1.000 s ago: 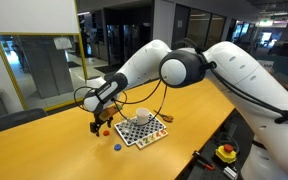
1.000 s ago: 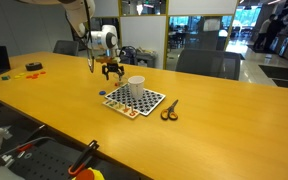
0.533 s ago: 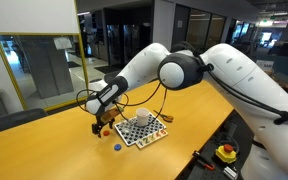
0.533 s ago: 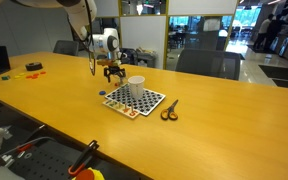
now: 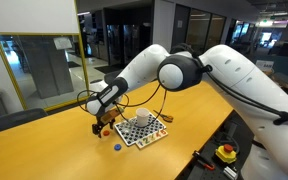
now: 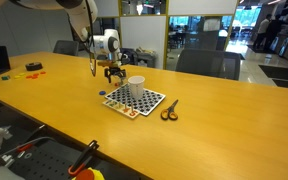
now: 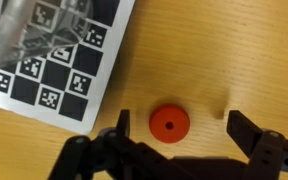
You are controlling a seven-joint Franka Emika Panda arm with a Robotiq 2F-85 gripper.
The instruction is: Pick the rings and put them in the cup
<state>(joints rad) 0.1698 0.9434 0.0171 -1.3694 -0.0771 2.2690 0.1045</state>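
The red ring is between my fingers, which are down at the table and level with its sides. My gripper would hold the ring if it closed now, so it needs to close on it.
A red ring lies flat on the wooden table beside the checkered board. My gripper is open, with a finger on each side of this ring, and the ring sits nearer the left finger. In both exterior views the gripper hangs low over the table next to the board. The clear glass stands on the board, and its edge shows in the wrist view. A blue ring lies on the table near the board.
Scissors lie beside the board. Small red and yellow pieces sit far off on the table. A red button on a yellow base sits off the table edge. Chairs stand behind the table.
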